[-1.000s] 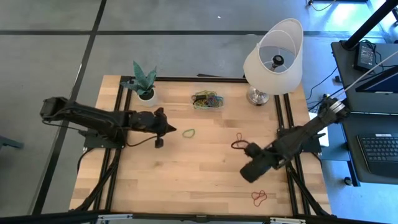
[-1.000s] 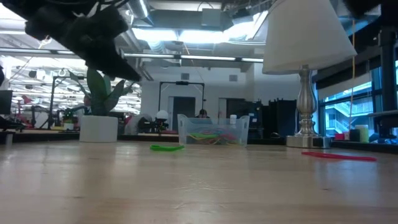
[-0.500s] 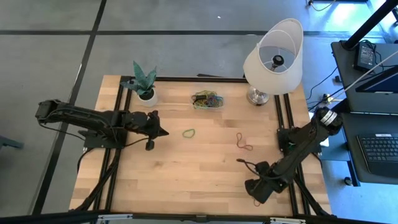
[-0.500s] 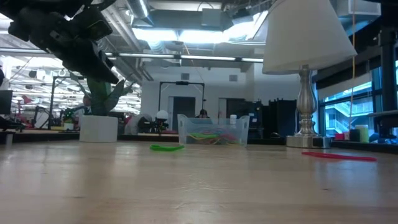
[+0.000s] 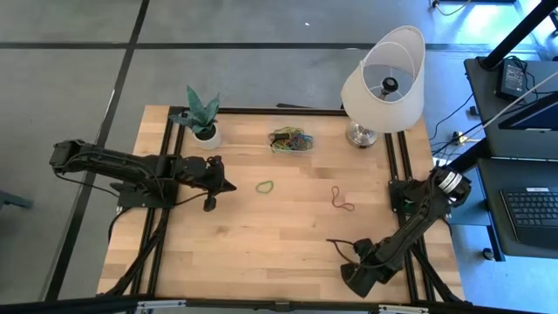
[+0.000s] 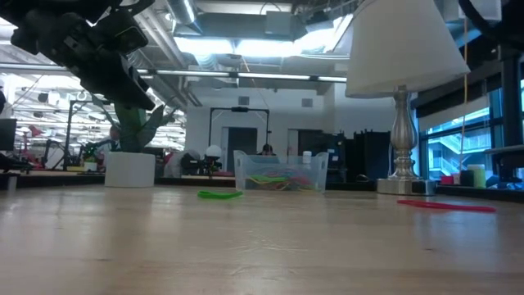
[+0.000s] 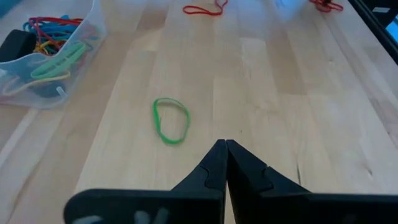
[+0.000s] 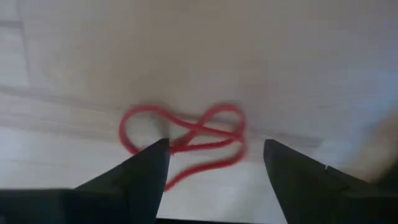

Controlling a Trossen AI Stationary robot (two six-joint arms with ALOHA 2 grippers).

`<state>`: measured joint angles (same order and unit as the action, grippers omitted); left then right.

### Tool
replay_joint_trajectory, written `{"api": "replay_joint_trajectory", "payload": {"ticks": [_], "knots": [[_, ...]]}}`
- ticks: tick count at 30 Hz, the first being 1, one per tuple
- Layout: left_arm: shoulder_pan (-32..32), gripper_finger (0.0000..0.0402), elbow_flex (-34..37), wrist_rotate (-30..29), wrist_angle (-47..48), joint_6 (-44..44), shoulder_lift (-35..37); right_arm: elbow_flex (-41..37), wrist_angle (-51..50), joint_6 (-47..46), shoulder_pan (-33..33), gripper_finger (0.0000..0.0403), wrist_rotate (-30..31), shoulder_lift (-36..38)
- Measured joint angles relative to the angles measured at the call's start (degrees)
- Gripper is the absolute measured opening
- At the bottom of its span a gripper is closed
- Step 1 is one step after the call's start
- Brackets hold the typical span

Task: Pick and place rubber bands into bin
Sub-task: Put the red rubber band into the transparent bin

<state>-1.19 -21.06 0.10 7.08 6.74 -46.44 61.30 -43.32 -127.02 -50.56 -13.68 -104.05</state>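
Observation:
My right gripper reaches the twisted red rubber band (image 5: 342, 200) next and grips its crossed parts. Then it puts the rubber band into the clear bin (image 5: 291, 140).
The clear bin (image 5: 291, 140) with several coloured rubber bands stands at the far middle of the table. A green band (image 5: 264, 186) lies flat on the wood just right of my left gripper (image 5: 230, 187), which is shut and empty (image 7: 224, 144). A red band (image 5: 342, 200) lies right of centre. At the near right my right gripper (image 5: 356, 279) points down, open (image 8: 214, 146), over a twisted red band (image 8: 186, 138) that lies flat on the table. Both fingers show by that band. Whether they touch the band, I cannot tell.
A white lamp (image 5: 384, 83) stands at the far right and a potted plant (image 5: 202, 118) at the far left. Black frame rails (image 5: 403, 166) run along both sides of the table. Bare wood lies between the two arms.
My right gripper has swung toward the table's near edge and gone down over the red band at the near right, rolling its wrist as it went. My left gripper has drawn back a little toward the left edge, away from the green band. No band has moved.

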Motion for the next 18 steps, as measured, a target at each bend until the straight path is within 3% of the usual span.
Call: {"api": "replay_joint_trajectory", "payload": {"ticks": [5, 9, 18], "knots": [[0.00, 0.0002, -0.02, -0.01, 0.02, 0.17, -0.02, 0.17, 5.60, -0.25, -1.00, 0.0256, 0.25, -3.51], [0.00, 0.0002, -0.02, -0.02, 0.02, 0.15, -0.02, 0.26, 7.36, -0.25, -1.05, 0.0219, 1.54, -4.31], [0.00, 0.0002, -0.04, -0.04, 0.02, 0.00, -0.02, 0.24, 8.60, 3.04, 1.70, 0.0026, 3.82, -3.96]]}}
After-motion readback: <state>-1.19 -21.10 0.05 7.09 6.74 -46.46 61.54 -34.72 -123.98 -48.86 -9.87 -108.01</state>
